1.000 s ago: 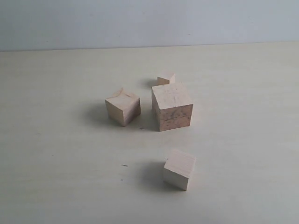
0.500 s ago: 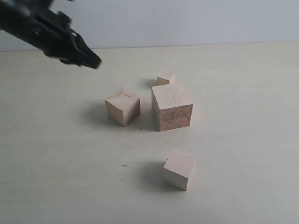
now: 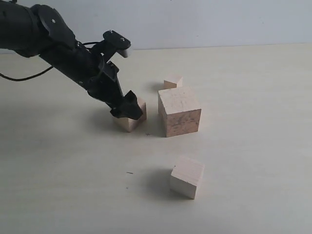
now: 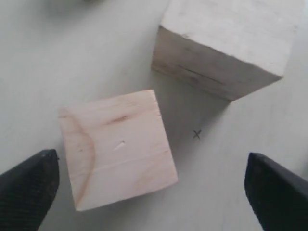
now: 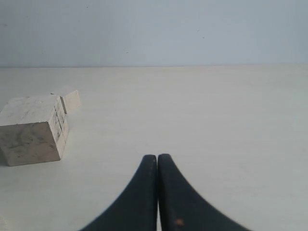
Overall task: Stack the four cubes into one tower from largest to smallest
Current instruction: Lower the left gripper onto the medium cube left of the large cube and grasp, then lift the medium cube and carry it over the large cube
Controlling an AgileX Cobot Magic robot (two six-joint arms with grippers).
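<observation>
The second-largest cube [image 3: 132,123] needs to go onto the largest cube, so my left gripper needs to grab it by its opposite sides next.
Four wooden cubes sit apart on the table, none stacked. The largest, mottled brown cube [image 3: 179,111] stands mid-table, with the smallest cube [image 3: 173,81] just behind it. To its left lies the second-largest cube [image 3: 132,123], and my left gripper [image 3: 126,109] hangs open right over it. In the left wrist view this cube [image 4: 118,154] lies between the wide-spread fingers [image 4: 26,187], nearer one of them, untouched, with the largest cube [image 4: 226,43] beyond. A paler cube [image 3: 187,176] sits alone at the front. My right gripper [image 5: 157,160] is shut and empty, well away from the largest cube [image 5: 33,130].
The table [image 3: 253,146] is a plain pale surface with a light wall behind it. A small pen cross [image 4: 196,134] is marked on the table between the two bigger cubes. The left arm [image 3: 44,34] stretches in from the upper left.
The left arm has come into view from the upper left and come down to just above the second-largest cube. None of the cubes has moved.
</observation>
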